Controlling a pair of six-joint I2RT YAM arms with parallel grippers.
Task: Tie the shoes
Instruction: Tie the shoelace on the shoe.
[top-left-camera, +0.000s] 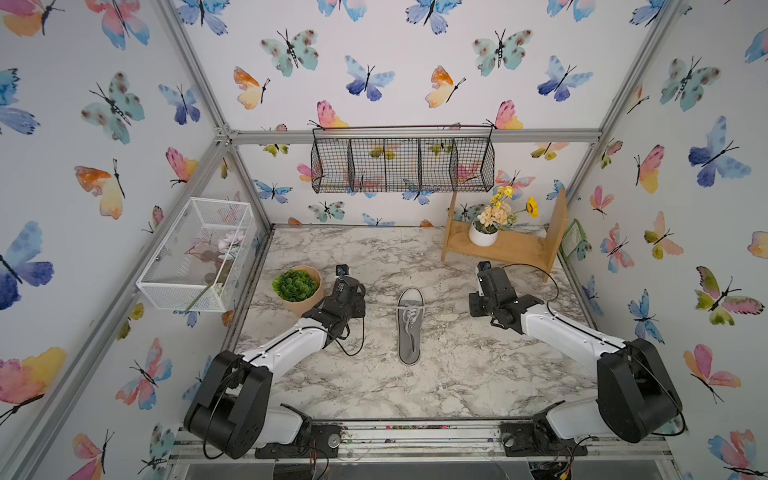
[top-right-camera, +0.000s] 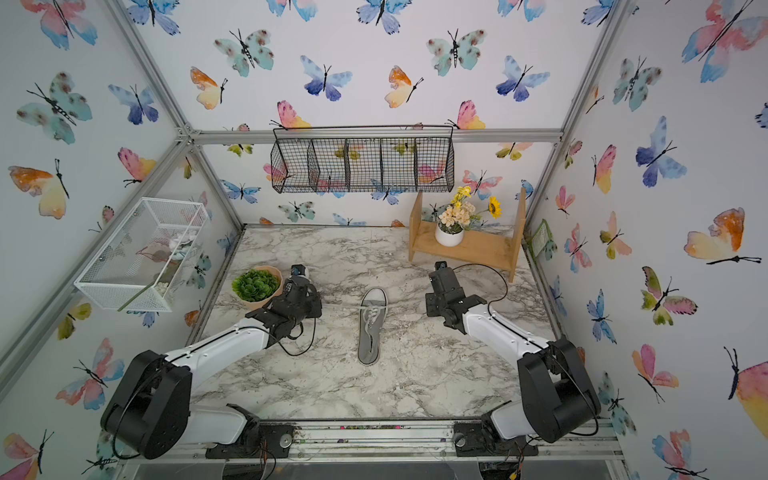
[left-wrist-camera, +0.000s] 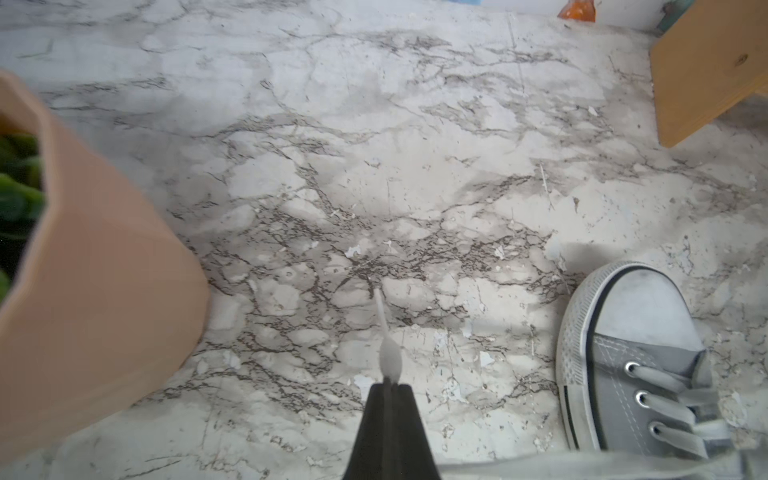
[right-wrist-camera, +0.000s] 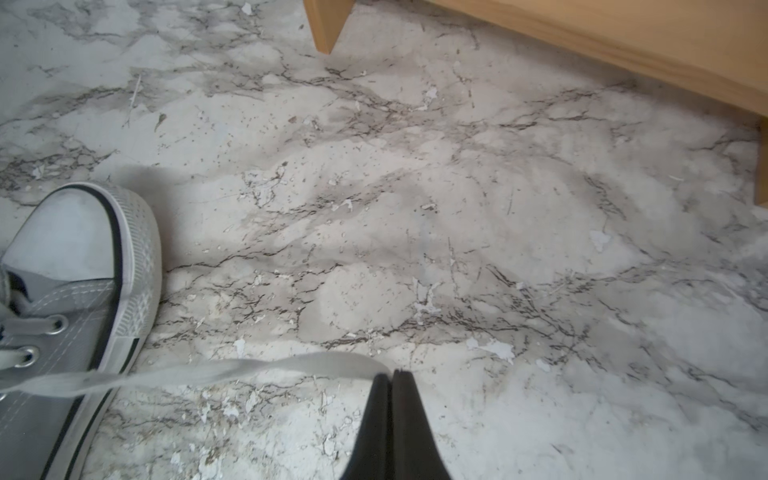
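Note:
The white lace (right-wrist-camera: 312, 365) stays in my right gripper until the lace is pulled tight, out to the right of the sneaker. For now, the lace still curves loosely between the fingers and the sneaker, so I should move my right gripper away from the sneaker and lower it about 3 cm before letting go.
The grey sneaker (top-left-camera: 409, 332) (top-right-camera: 372, 332) lies mid-table with its white toe cap pointing toward the back wall. Its white laces are stretched sideways, one to each arm. My left gripper (left-wrist-camera: 390, 384) is shut on the left lace; the lace tip (left-wrist-camera: 390, 361) sticks out past the fingertips and the rest (left-wrist-camera: 582, 463) runs back to the shoe (left-wrist-camera: 636, 357). My right gripper (right-wrist-camera: 392, 372) is shut on the end of the right lace (right-wrist-camera: 232, 374), which leads to the shoe (right-wrist-camera: 75, 291). In both top views the left lace (top-left-camera: 382, 308) (top-right-camera: 340, 308) looks taut.
A tan pot with a green plant (top-left-camera: 297, 291) (left-wrist-camera: 104, 291) stands close to the left of my left gripper. A wooden shelf (top-left-camera: 505, 249) (right-wrist-camera: 623, 41) with a white flower pot (top-left-camera: 483, 236) stands at the back right. A black wire basket (top-left-camera: 403, 164) and a white mesh basket (top-left-camera: 195, 257) hang on the walls.

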